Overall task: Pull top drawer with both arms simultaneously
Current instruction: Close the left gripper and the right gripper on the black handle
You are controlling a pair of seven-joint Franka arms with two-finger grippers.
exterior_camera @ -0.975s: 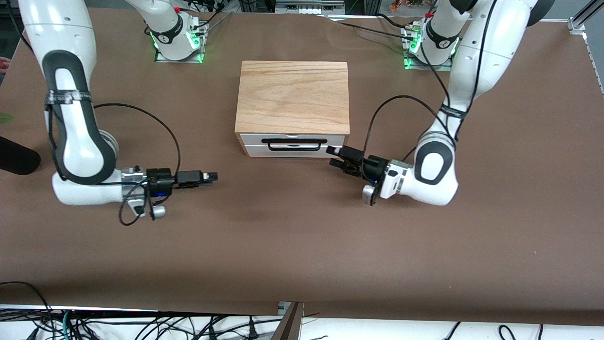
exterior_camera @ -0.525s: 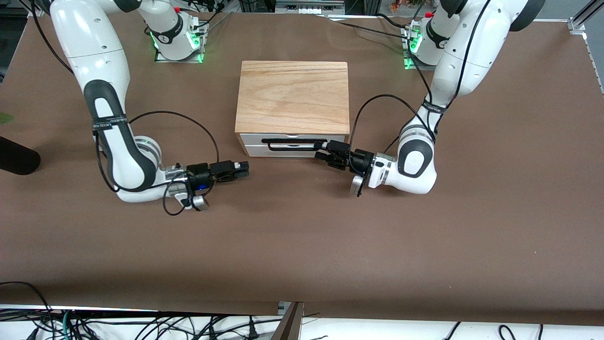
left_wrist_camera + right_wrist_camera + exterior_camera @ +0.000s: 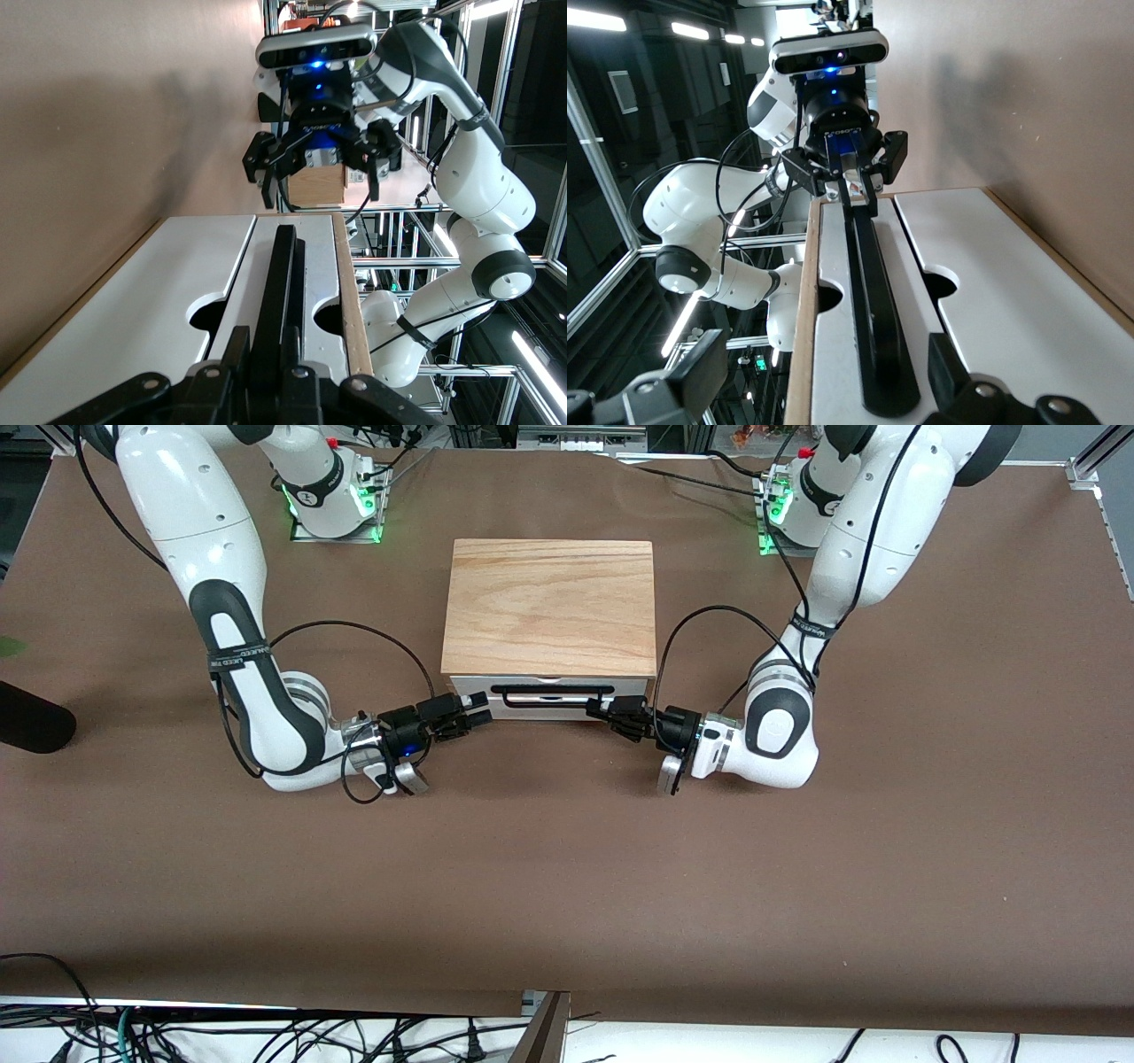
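The top drawer should be pulled open with both arms, so my right gripper will next grab it by its black bar handle (image 3: 554,688) (image 3: 888,381).
The top drawer (image 3: 631,686) sits closed under the oak box top, white front facing the front camera, with a long black bar handle (image 3: 554,688). My left gripper (image 3: 601,710) is shut on the handle's end toward the left arm; in the left wrist view its fingers (image 3: 236,347) clamp the bar (image 3: 283,266). At the handle's other end is my right gripper (image 3: 483,714), open. In the right wrist view, the right gripper (image 3: 828,376) has its jaws spread wide on either side of the bar's tip (image 3: 881,381), not touching it. Each wrist view shows the other gripper farther along the bar.
The pale oak box (image 3: 549,607) stands mid-table between the two arm bases. A second white drawer front (image 3: 549,710) lies below the top one. A dark object (image 3: 31,726) lies at the table edge toward the right arm's end. Loose cables hang along the table's near edge.
The right arm, already beside the handle, moved slightly left, its gripper staying open. The left gripper moved onto the handle and closed on it.
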